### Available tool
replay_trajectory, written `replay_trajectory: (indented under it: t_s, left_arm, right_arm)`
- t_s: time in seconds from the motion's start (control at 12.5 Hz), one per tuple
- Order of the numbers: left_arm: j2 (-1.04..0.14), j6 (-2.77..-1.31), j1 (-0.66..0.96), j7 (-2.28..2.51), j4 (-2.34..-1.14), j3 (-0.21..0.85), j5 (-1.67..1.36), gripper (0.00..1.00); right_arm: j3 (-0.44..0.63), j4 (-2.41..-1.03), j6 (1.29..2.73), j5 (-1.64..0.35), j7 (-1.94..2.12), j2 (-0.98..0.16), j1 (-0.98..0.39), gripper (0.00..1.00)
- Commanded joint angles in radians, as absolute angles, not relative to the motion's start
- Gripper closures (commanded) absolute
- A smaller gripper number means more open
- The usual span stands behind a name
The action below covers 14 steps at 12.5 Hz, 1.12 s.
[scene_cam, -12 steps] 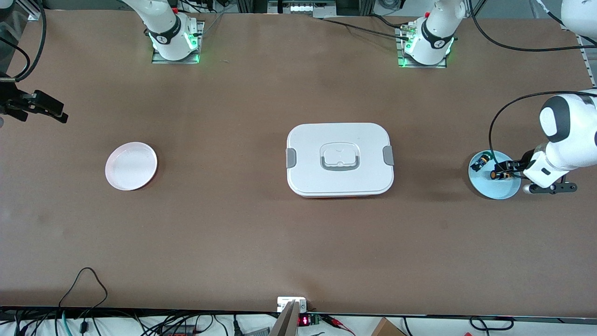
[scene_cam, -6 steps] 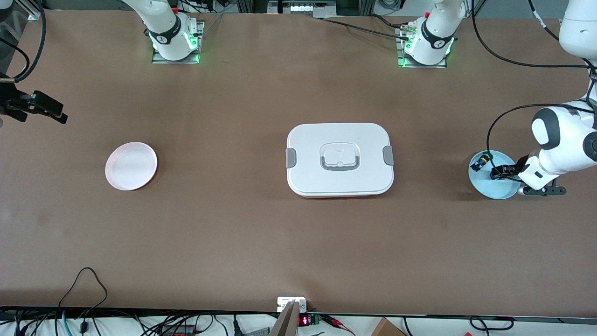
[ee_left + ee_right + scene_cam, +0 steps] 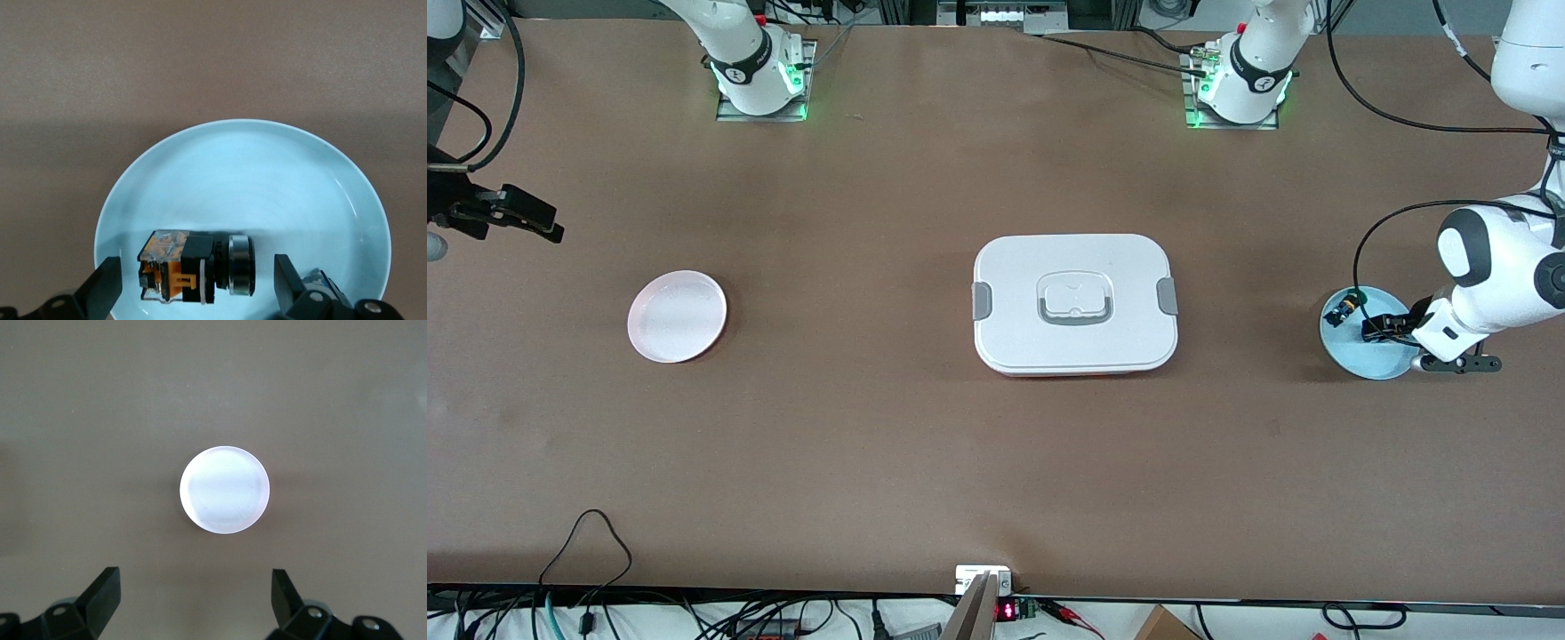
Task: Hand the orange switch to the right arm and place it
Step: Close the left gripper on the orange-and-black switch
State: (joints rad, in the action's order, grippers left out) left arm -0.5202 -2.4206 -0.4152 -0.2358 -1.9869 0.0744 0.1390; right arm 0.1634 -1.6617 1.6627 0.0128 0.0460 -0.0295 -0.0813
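Observation:
The switch's orange middle (image 3: 180,275) should stay free for my right gripper. My left gripper needs to grab the switch by its round button (image 3: 242,265) and opposite end next.
The orange switch (image 3: 193,267) lies on its side on the light blue plate (image 3: 1360,357) at the left arm's end of the table. My left gripper (image 3: 1380,327) is low over that plate and open. Its two fingers (image 3: 107,283) stand on either side of the switch with a gap at each end, touching nothing. My right gripper (image 3: 511,218) hangs open and empty above the right arm's end of the table. In the right wrist view the pale pink plate (image 3: 225,489) lies on the table past the right gripper (image 3: 193,583).
A second small switch with a green cap (image 3: 1343,311) lies on the blue plate, toward the table's middle. A white lidded box (image 3: 1076,302) with grey clips sits mid-table. The pale pink plate (image 3: 677,316) lies toward the right arm's end. Cables trail along the front edge.
My left gripper has come down and in over the blue plate until its fingers straddle the orange switch. The right gripper has drifted slightly.

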Motion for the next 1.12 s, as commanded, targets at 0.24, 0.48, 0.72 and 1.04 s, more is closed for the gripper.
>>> replay_trajectory:
  t_s: [0.24,0.48,0.72,1.04]
  left_arm:
    - [-0.54,-2.471,-0.426,-0.271,-1.997,0.083,0.158,0.0]
    - [-0.552,-2.473,-0.428,-0.291,-1.996,0.083,0.158,0.0]
    - [-0.551,-2.473,-0.43,-0.314,-1.996,0.083,0.158,0.17]
    - [-0.551,-2.457,-0.446,-0.39,-1.991,0.083,0.158,0.75]
  right_arm:
    - [0.173,-1.64,1.658,0.015,0.054,-0.038,-0.074,0.0]
    - [0.172,-1.625,1.658,0.021,0.041,-0.037,-0.081,0.0]
    - [0.175,-1.62,1.649,0.011,0.055,-0.037,-0.063,0.0]
    - [0.189,-1.618,1.651,0.002,0.118,-0.032,-0.038,0.0]
